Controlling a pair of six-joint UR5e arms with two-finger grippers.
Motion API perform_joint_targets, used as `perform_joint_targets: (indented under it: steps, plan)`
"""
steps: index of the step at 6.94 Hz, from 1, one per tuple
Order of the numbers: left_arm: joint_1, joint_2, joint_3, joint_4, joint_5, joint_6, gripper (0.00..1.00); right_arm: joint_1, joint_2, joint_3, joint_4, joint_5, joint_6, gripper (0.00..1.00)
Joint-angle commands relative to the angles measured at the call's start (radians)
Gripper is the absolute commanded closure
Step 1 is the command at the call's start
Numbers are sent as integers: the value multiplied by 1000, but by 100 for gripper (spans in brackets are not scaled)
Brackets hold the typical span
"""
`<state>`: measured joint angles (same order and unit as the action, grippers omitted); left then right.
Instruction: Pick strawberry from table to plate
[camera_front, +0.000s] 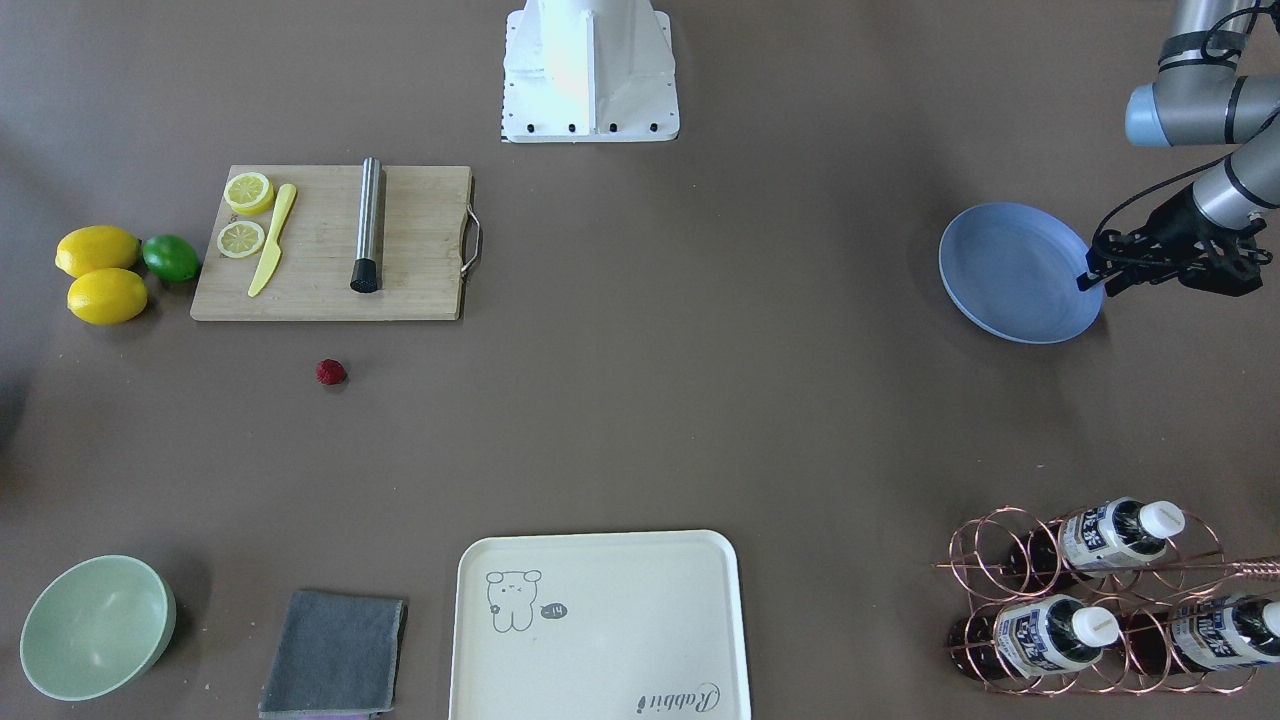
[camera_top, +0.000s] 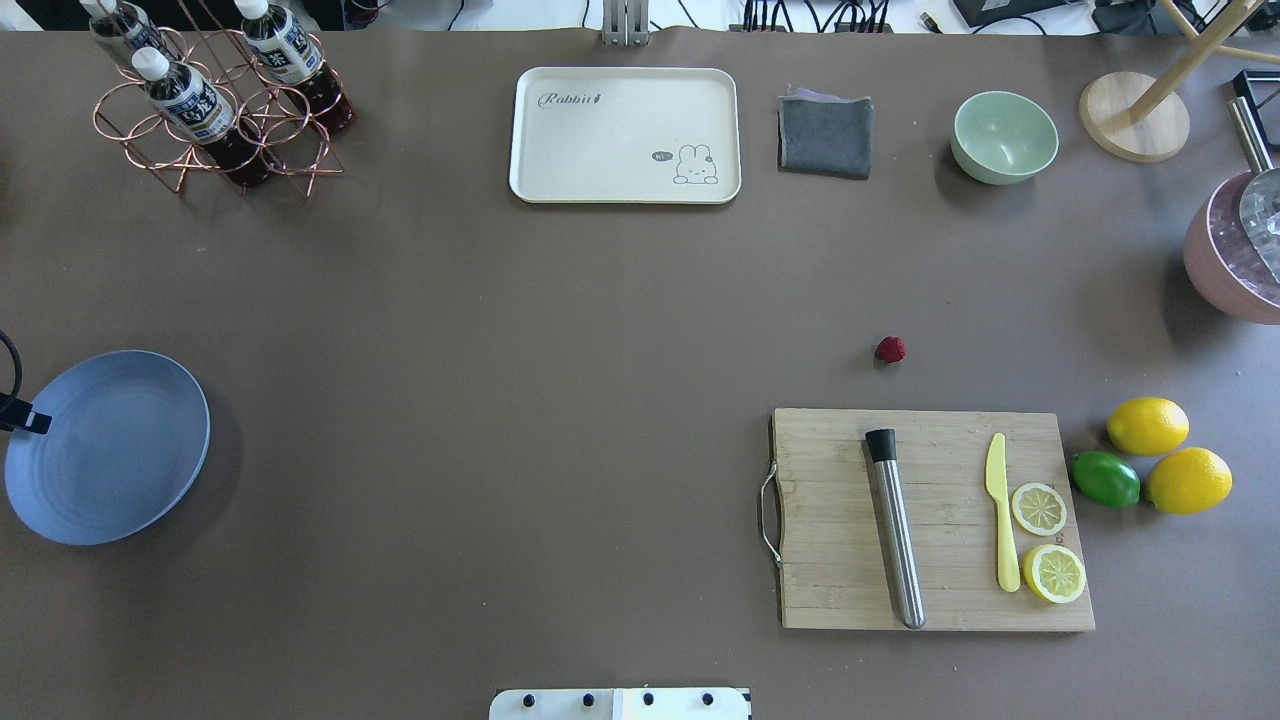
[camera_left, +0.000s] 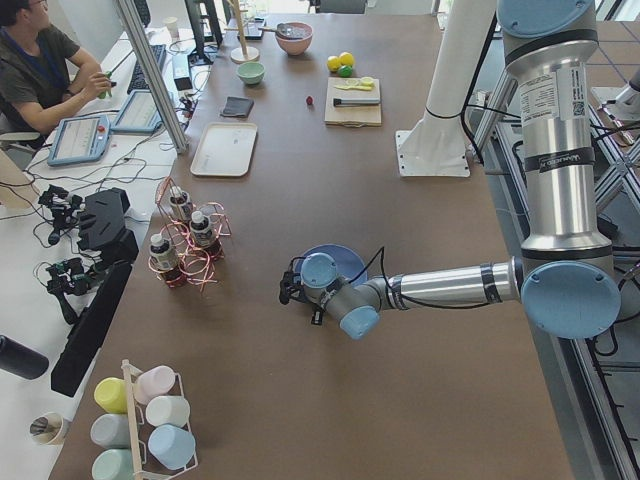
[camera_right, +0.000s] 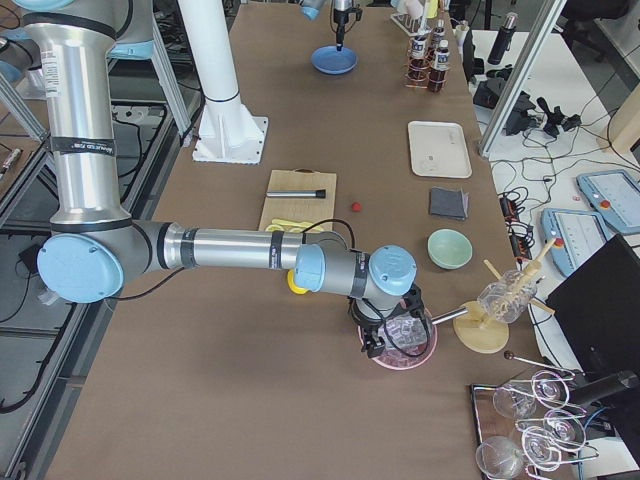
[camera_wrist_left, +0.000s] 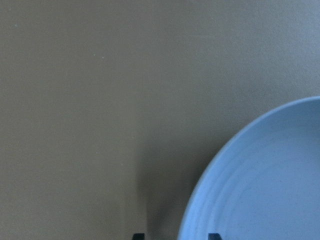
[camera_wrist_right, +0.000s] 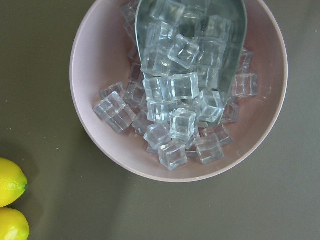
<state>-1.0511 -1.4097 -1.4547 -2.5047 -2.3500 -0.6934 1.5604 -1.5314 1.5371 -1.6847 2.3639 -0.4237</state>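
Note:
The plate spreads far wider than my fingers, so my left gripper should next grab its thin raised rim (camera_front: 1090, 286) to pinch the plate.
The strawberry (camera_front: 331, 372) is a small dark-red berry lying on the brown table (camera_front: 700, 380), just off the cutting board's near edge; it also shows in the overhead view as the strawberry (camera_top: 891, 349). Far across the table rests the blue plate (camera_front: 1010, 270), with nothing in it. My left gripper (camera_front: 1092, 282) is low at the plate's outer rim. In the left wrist view the left gripper (camera_wrist_left: 176, 236) is open, its two tips either side of the plate (camera_wrist_left: 265, 185) rim. My right gripper (camera_right: 385, 340) hangs over a pink bowl; I cannot tell whether it is open or shut.
A bamboo cutting board (camera_top: 930, 520) carries a steel muddler, a yellow knife and lemon halves, with two lemons and a lime (camera_top: 1105, 478) beside it. A cream tray (camera_top: 625, 135), grey cloth (camera_top: 825, 135), green bowl (camera_top: 1004, 137), bottle rack (camera_top: 215, 100) and pink ice bowl (camera_wrist_right: 180, 90) ring the table.

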Motion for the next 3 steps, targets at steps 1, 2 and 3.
perform_joint_targets:
  steps: [1,2,3]
  plan:
    - [5,3,1,-2,0,0,67,0,-1,1,0,0,0,0]
    - [6,6,1,-6,0,-3,85,0,0,3,0,0,2,0]
    - [6,6,1,-6,0,-3,100,0,0,3,0,0,0,0]
